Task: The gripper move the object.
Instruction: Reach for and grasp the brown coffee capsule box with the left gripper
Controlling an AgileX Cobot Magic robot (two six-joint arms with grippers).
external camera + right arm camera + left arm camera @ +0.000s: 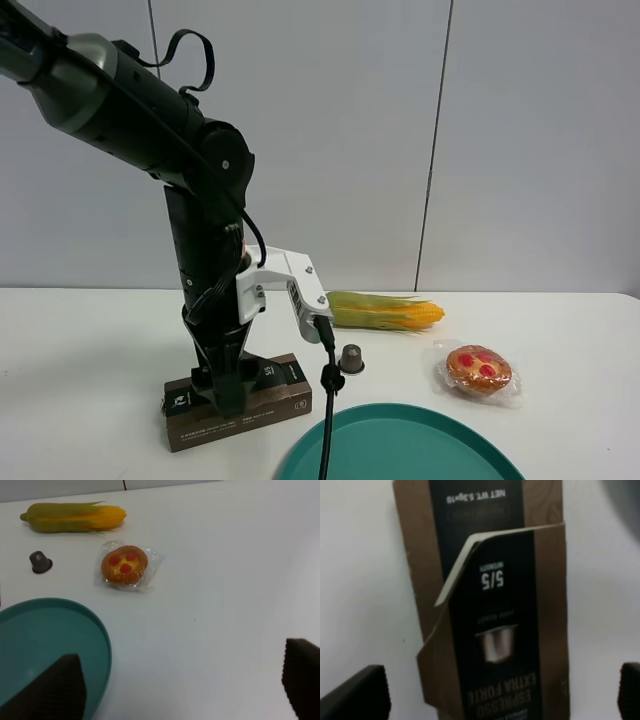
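The box isn't ready for closing: my left gripper's fingers reach only partway down its front side (270, 413), short of the table, and should go lower.
The long brown cardboard box (280, 392) with a black label lies flat on the white table at the front left. My left gripper (228, 398) points straight down onto it. In the left wrist view the box (495, 630) shows a capsule picture and a peaked flap. It lies between the two black fingertips (357, 695) of the left gripper (492, 695), which stand wide apart on either side without touching it. My right gripper (180, 687) is open and empty above bare table; it does not show in the exterior high view.
A teal plate (400, 450) sits at the front edge, right of the box. A small brown capsule (351, 358), a corn cob (385, 313) and a wrapped fruit tart (478, 370) lie behind and right of it. A black cable (326, 400) hangs from the left wrist's white bracket.
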